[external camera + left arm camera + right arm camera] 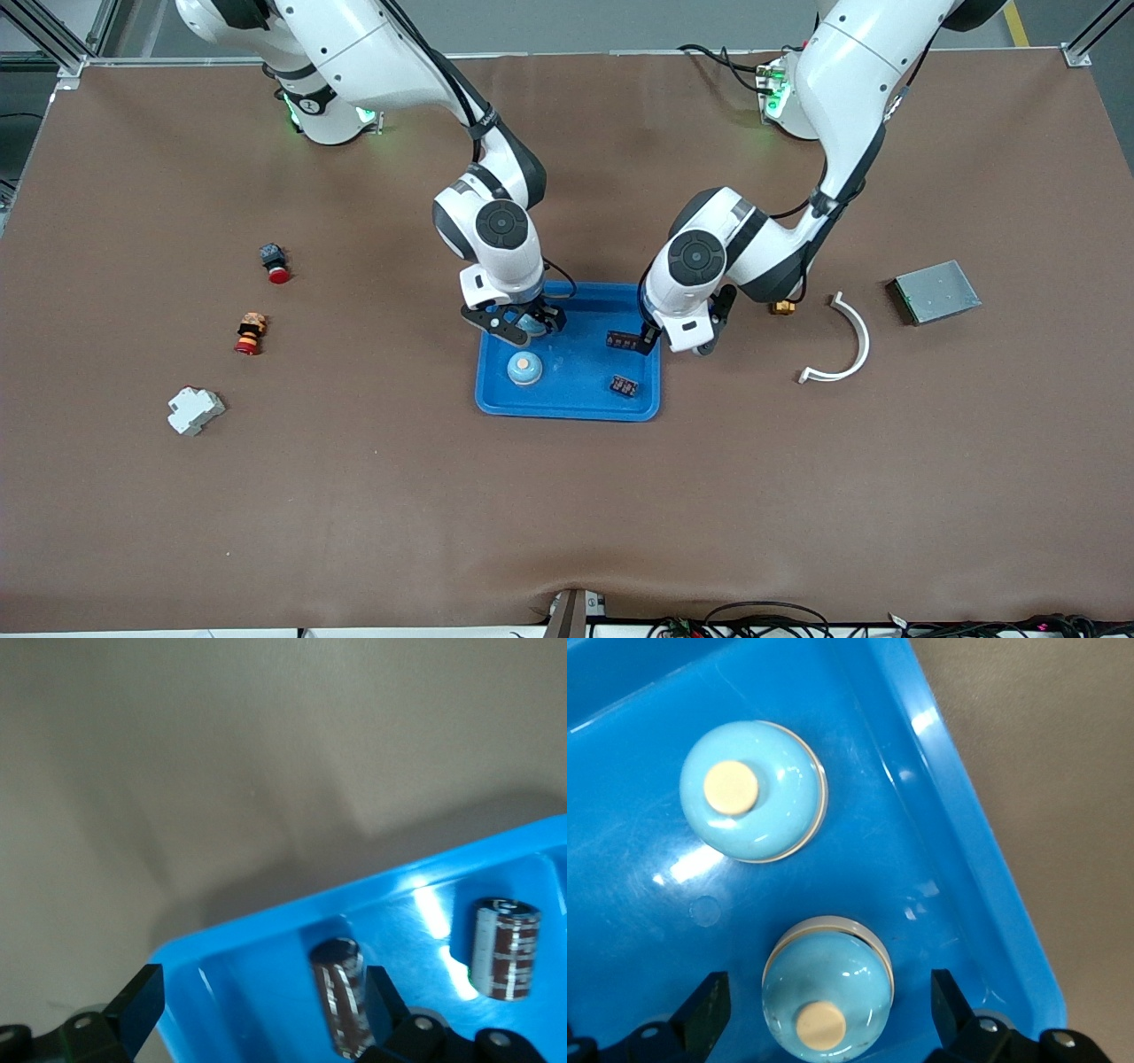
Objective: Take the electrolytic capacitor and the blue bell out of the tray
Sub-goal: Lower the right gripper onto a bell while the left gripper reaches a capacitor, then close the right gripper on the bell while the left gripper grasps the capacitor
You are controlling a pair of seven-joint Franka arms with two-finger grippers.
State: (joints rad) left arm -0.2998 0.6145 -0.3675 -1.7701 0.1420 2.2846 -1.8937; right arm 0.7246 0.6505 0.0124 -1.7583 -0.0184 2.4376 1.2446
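My right gripper's fingers are low in the blue tray [576, 403] [638, 948] on either side of the light-blue bell. My right gripper needs to close on the bell, as it would hold it now.
A blue tray [576, 403] lies mid-table. It holds two light-blue bells and two dark capacitors. My right gripper [523, 323] is open, low over the tray's corner toward the right arm's end. One bell [827, 997] sits between its fingers, untouched. The other bell [524, 368] [755, 804] sits nearer the front camera. My left gripper [660, 341] is open and straddles the tray's rim at the left arm's end. One capacitor [341, 997] [623, 340] lies in the tray right by one finger [383, 997]. The second capacitor [624, 385] [505, 948] lies nearer the front camera.
Toward the right arm's end lie two red-capped buttons [275, 263] [250, 334] and a white breaker [195, 410]. Toward the left arm's end lie a small brass part [781, 307], a white curved strip [842, 341] and a grey plate [935, 291].
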